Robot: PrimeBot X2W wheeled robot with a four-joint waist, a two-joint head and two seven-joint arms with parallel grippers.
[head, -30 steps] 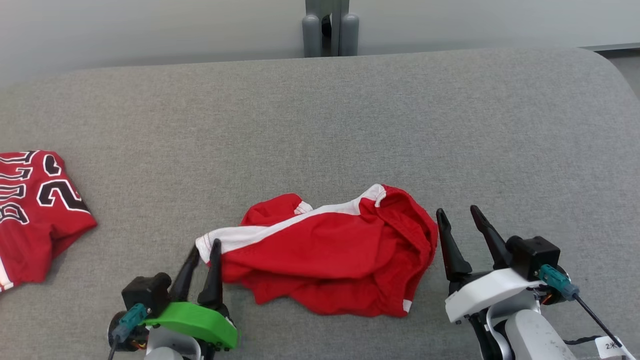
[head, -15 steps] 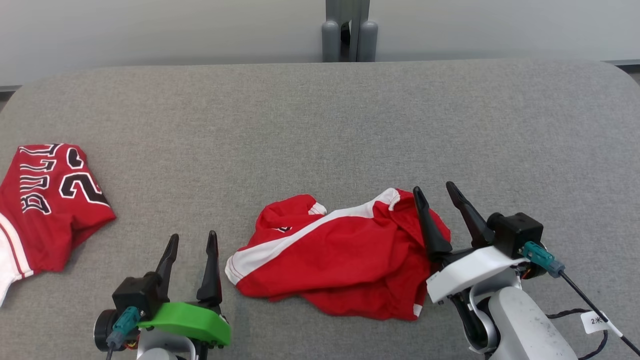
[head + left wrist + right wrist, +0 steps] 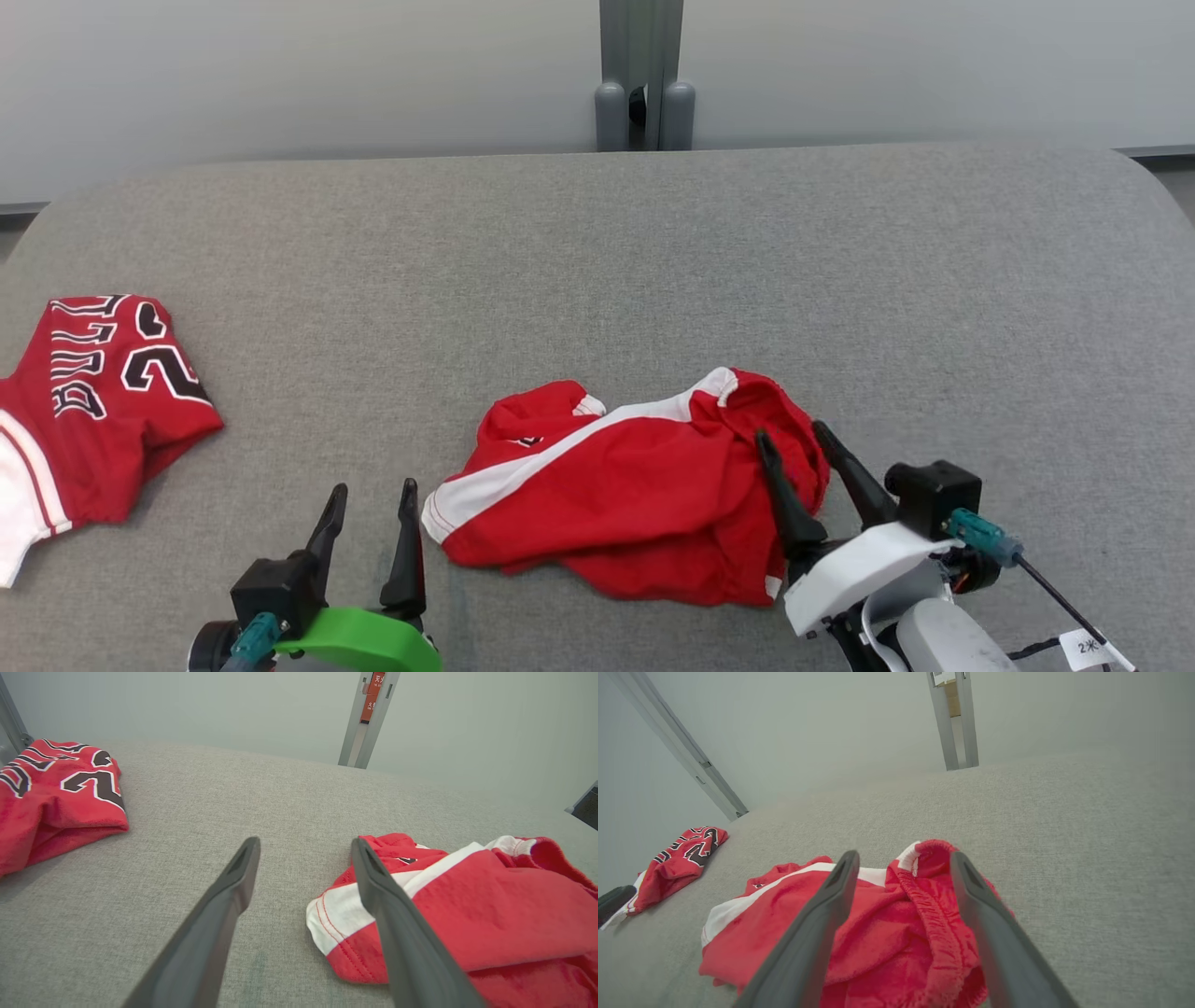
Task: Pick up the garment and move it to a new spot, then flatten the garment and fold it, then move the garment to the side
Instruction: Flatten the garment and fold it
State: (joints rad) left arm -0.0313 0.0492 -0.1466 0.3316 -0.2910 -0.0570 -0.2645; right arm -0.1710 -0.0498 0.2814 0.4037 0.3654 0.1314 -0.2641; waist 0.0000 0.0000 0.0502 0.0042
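The robot's right gripper needs to grab the shorts next by the bunched elastic waistband (image 3: 800, 457), which stands up in a fold while the red leg cloth (image 3: 627, 487) lies loose.
The garment (image 3: 635, 485) is a pair of red shorts with a white side stripe, lying crumpled on the grey padded table (image 3: 597, 261). My left gripper (image 3: 373, 490) stands open just left of the white-striped hem, apart from it, with nothing between its fingers. In the left wrist view the garment (image 3: 490, 905) lies right of the left gripper (image 3: 306, 842). My right gripper (image 3: 791, 431) is open over the shorts' right end. In the right wrist view the right gripper (image 3: 904, 855) straddles the bunched elastic waistband of the garment (image 3: 887, 933); whether it touches the cloth is unclear.
A second red jersey (image 3: 103, 392) with black-and-white lettering lies folded at the table's left edge. A grey post (image 3: 644, 84) stands behind the far edge against the pale wall. Bare grey cloth stretches behind and to the right of the shorts.
My left gripper opened, let go of the white-striped hem and drew back to the left. My right gripper moved left over the shorts' right end. The head camera also shifted.
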